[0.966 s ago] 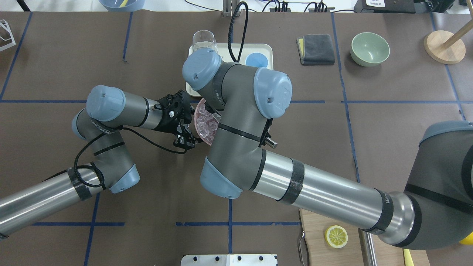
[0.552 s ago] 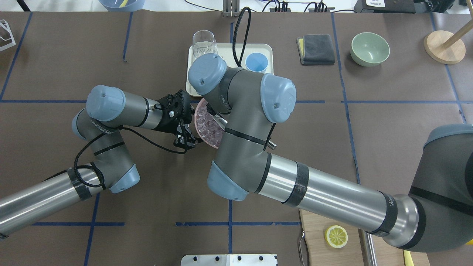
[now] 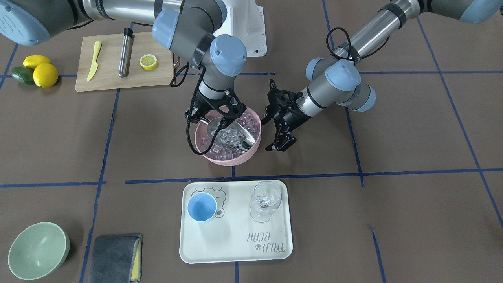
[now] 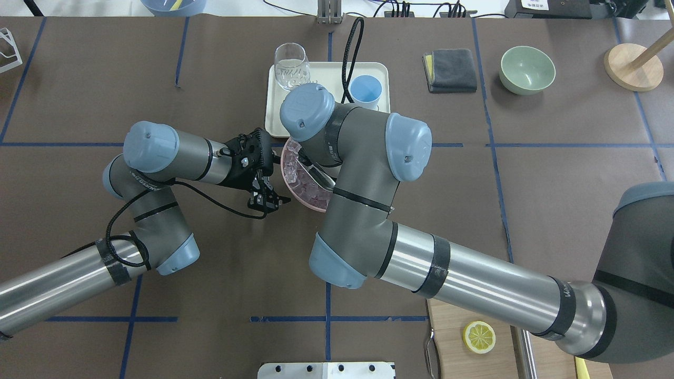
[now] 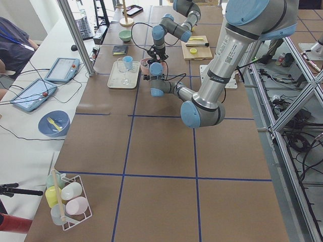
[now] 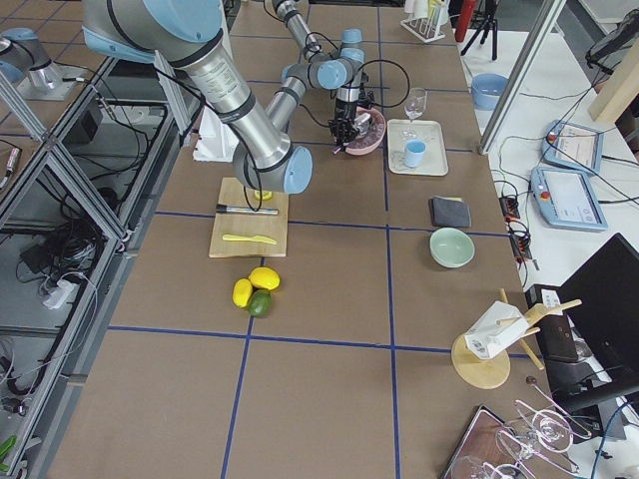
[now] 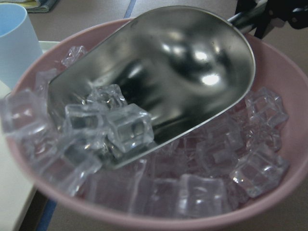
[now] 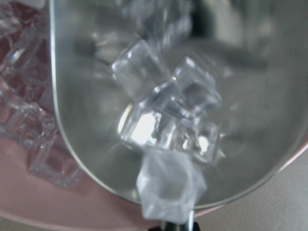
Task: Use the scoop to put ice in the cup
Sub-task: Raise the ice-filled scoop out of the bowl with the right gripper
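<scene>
The left gripper will stay open at the side (image 3: 260, 126) of the pink bowl next, because the right gripper still has to lift the scoop full of ice (image 3: 218, 151) out of it.
The steel scoop (image 3: 232, 133) lies in the pink bowl (image 3: 228, 161) of ice (image 3: 218, 151), trough tilted, with a few clear cubes (image 8: 168, 115) resting in it (image 7: 120, 127). My right gripper (image 3: 212, 122) is shut on the scoop's handle at the bowl's near-robot side; in the overhead view it is hidden under my wrist. My left gripper (image 3: 282, 142) is open and empty just beside the bowl's rim, not touching it (image 4: 271, 202). The light-blue cup (image 3: 201, 207) stands upright and looks empty on the white tray (image 3: 235, 243), beyond the bowl (image 4: 365, 89).
A clear wine glass (image 3: 266, 200) stands on the tray beside the cup. A pale-green bowl (image 3: 37, 249) and grey cloth (image 3: 114, 257) lie past the tray. A cutting board (image 3: 114, 78) with a steel cylinder, knife and lemon half sits near the robot's base.
My right arm has swung to the right in the overhead view, uncovering the cup and drawing the scoop through the ice. The left arm has stayed still.
</scene>
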`<state>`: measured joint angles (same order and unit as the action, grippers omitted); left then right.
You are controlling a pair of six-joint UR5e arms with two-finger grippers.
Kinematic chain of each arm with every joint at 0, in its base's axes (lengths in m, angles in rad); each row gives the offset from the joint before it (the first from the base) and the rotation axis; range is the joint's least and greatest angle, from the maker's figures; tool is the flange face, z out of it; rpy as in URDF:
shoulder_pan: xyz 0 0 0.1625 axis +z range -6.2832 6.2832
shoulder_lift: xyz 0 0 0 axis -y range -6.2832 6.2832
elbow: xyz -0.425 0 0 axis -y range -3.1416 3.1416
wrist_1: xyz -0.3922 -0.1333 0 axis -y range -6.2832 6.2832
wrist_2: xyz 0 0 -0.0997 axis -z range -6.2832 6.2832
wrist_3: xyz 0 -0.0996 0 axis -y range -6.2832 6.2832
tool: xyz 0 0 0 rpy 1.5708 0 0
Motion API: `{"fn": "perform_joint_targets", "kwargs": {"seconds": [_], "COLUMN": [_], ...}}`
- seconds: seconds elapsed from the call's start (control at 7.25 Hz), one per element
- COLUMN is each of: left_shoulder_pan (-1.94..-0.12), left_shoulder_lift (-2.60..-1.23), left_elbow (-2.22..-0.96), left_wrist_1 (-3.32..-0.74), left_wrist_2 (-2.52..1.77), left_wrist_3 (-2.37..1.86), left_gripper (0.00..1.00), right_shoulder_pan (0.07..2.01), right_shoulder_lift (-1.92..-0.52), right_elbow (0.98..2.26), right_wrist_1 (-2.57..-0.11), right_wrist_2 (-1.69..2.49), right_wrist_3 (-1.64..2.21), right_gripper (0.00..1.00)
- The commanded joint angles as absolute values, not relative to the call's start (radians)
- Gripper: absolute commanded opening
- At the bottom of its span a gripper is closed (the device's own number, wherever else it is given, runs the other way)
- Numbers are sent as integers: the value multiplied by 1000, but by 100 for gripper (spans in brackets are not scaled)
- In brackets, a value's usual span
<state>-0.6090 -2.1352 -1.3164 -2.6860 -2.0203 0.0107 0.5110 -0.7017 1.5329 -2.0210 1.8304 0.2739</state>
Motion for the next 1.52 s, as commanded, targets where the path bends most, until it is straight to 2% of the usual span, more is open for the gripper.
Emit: {"fn": "perform_joint_targets", "kwargs": {"seconds": [0.0,0.28,0.69,1.1,1.38], "left_shoulder_pan": [-609,-609,-609,-609,-609], "left_shoulder_lift": [-2135,-2135,-2137,-2137,-2137], "left_elbow": [-1318,-1316,-1316,-1318,-1318], "left_wrist_1": [-2686,-2686,-2686,-2688,-2688], "left_wrist_2": [-2020,-2020,-2020,-2020,-2020], "left_wrist_3": [11,11,11,8,8], "left_gripper": [100,100,100,100,100], "right_shoulder_pan": [514,528,554,630,707], "right_shoulder_lift": [-724,-724,-712,-675,-593], "right_elbow": [1591,1618,1750,1741,1631], "right_wrist_1": [-2008,-2035,-2256,-2359,-2465], "right_wrist_2": [1832,1838,1845,1861,1864], "right_wrist_3": [279,278,275,232,79], "right_gripper": [0,0,0,0,0]}}
